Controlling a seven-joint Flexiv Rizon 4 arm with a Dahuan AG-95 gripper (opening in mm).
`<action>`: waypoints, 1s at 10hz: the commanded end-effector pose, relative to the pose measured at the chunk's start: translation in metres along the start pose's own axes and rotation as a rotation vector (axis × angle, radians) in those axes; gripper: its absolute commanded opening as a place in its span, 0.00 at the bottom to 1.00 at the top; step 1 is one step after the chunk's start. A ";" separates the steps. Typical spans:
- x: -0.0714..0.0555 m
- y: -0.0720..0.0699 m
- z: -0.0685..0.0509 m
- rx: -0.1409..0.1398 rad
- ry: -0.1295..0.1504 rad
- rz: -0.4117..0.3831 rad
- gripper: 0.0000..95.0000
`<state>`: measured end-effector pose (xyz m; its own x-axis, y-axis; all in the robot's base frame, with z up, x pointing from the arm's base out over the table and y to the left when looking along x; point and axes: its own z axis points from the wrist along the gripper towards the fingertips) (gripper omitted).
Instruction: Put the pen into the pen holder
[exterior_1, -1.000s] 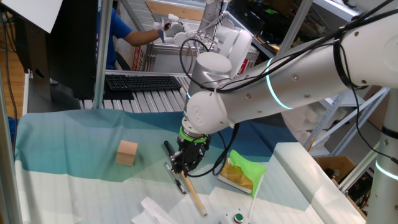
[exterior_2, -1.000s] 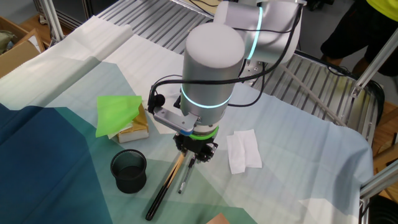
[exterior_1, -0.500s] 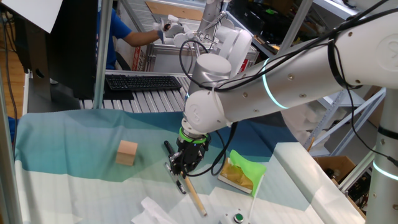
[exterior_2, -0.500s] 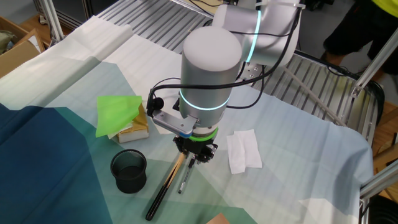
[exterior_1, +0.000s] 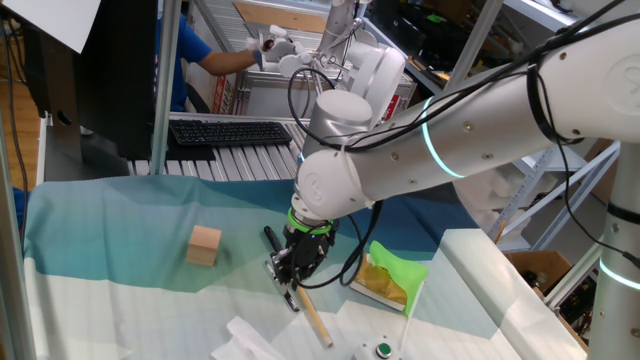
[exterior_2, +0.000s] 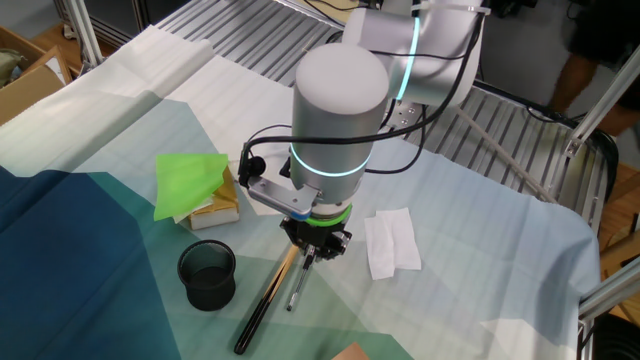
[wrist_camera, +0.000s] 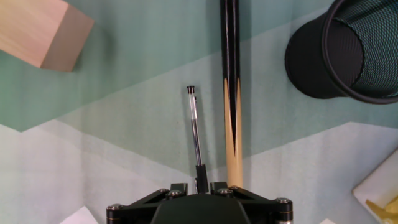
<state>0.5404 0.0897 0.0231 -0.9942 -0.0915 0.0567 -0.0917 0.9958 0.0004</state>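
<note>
The pen should drop into the pen holder (wrist_camera: 317, 62), so the robot's gripper will next grab the pen by its solid black end section (wrist_camera: 201, 173).
The pen (wrist_camera: 195, 134), slim and black with a silvery clip, lies flat on the green cloth; it also shows in the other fixed view (exterior_2: 296, 286). My gripper (wrist_camera: 199, 185) is low over the pen's near end, with one jaw on each side of it and small gaps showing, so it is open. The gripper shows in both fixed views (exterior_2: 312, 250) (exterior_1: 290, 270). The black mesh pen holder (wrist_camera: 317, 62) stands upright to the right of the pen, beyond the stick, and shows in the other fixed view (exterior_2: 207, 275). It is hidden in the first fixed view.
A long tan stick (wrist_camera: 231, 93) with a black end lies right beside the pen, parallel to it. A wooden cube (wrist_camera: 40, 31) sits at the far left. A green cloth on a box (exterior_2: 190, 180) and a white tissue (exterior_2: 392, 242) lie nearby.
The arm has shifted very slightly over the pen. The pen, the stick and the holder have not moved.
</note>
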 end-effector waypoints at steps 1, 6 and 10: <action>-0.001 -0.001 0.003 0.000 -0.002 -0.003 0.20; -0.002 -0.002 0.009 0.002 -0.004 -0.009 0.20; -0.003 -0.005 0.018 -0.001 -0.005 -0.017 0.20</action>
<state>0.5428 0.0840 0.0024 -0.9927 -0.1089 0.0513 -0.1089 0.9940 0.0030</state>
